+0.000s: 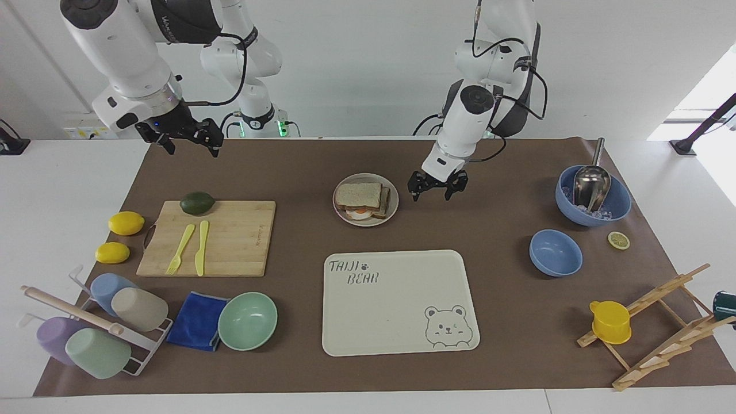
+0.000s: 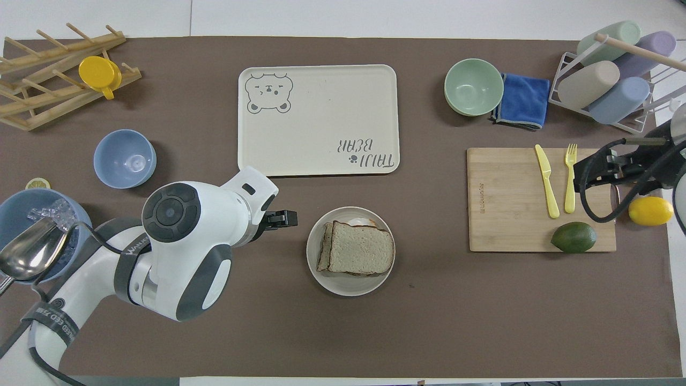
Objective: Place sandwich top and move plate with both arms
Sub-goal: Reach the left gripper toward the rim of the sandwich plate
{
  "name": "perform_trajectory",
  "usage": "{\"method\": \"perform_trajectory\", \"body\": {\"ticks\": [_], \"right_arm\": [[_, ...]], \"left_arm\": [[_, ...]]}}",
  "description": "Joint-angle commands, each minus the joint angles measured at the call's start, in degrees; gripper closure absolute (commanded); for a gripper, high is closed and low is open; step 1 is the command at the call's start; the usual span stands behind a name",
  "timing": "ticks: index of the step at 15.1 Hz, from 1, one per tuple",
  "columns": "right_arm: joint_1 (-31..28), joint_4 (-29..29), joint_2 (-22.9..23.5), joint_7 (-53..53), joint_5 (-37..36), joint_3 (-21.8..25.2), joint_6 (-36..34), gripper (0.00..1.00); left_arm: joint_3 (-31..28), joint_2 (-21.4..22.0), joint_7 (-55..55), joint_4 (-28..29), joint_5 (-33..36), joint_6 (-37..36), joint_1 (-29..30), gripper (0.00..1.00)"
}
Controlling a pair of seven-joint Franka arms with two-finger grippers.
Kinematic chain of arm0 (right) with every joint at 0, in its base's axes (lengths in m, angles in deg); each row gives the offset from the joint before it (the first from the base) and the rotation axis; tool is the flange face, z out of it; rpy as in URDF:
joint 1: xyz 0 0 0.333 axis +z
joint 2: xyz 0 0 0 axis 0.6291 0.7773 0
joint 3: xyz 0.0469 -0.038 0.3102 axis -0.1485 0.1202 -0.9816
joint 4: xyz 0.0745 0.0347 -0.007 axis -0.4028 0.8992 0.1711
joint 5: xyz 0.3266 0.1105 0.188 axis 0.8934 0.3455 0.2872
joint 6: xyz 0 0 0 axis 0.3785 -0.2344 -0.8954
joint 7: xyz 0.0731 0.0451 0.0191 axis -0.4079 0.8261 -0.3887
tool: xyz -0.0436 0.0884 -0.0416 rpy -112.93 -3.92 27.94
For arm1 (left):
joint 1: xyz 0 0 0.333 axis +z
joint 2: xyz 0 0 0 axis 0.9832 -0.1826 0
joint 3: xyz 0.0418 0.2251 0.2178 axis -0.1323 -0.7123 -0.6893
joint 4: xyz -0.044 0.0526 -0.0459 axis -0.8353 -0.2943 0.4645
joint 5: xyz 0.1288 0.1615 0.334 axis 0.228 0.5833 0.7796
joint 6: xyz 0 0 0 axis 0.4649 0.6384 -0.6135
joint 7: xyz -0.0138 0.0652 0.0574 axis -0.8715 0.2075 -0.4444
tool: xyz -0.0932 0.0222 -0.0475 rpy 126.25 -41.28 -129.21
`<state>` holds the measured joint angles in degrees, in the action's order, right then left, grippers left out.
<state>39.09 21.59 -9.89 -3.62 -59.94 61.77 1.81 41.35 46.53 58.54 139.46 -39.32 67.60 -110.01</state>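
My left gripper should next grab the plate by its rim [image 2: 310, 248] beside the jutting slice, to move the sandwich onto the bear tray [image 2: 318, 121].
The plate [image 1: 393, 207] [image 2: 348, 287] stands on the brown mat in the middle, nearer to the robots than the bear tray. On it lies the sandwich top [image 1: 357, 195] [image 2: 360, 250], flat on a stack of bread, with a fried egg [image 1: 359, 214] showing under its edge. My left gripper [image 1: 431, 196] [image 2: 285, 218] hangs open just above the mat, beside the plate toward the left arm's end, apart from the rim. My right gripper [image 1: 194, 150] [image 2: 592, 177] is open and empty, raised over the end of the cutting board by the avocado, waiting.
The cream bear tray [image 1: 397, 339] lies farther out than the plate. Cutting board [image 1: 241, 241] with yellow fork, knife and avocado [image 1: 197, 202], two lemons, mint bowl [image 1: 247, 320], blue cloth and cup rack at the right arm's end. Blue bowls [image 1: 555, 252], scoop bowl [image 1: 618, 210], wooden rack at the left arm's end.
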Motion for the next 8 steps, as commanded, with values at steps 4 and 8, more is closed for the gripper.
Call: {"method": "perform_trajectory", "body": {"ticks": [4,8], "right_arm": [[-0.9,1.6,-1.5,-2.8,1.2,-0.3,0.3,0.0],[-1.1,1.7,-1.5,-3.1,1.2,-0.2,0.3,0.0]], "left_arm": [[-0.8,-1.4,-0.6,3.5,-2.3,4.4,-4.6,0.0],[-0.8,-3.4,-0.4,3.5,-3.4,6.4,-6.6,0.05]]}}
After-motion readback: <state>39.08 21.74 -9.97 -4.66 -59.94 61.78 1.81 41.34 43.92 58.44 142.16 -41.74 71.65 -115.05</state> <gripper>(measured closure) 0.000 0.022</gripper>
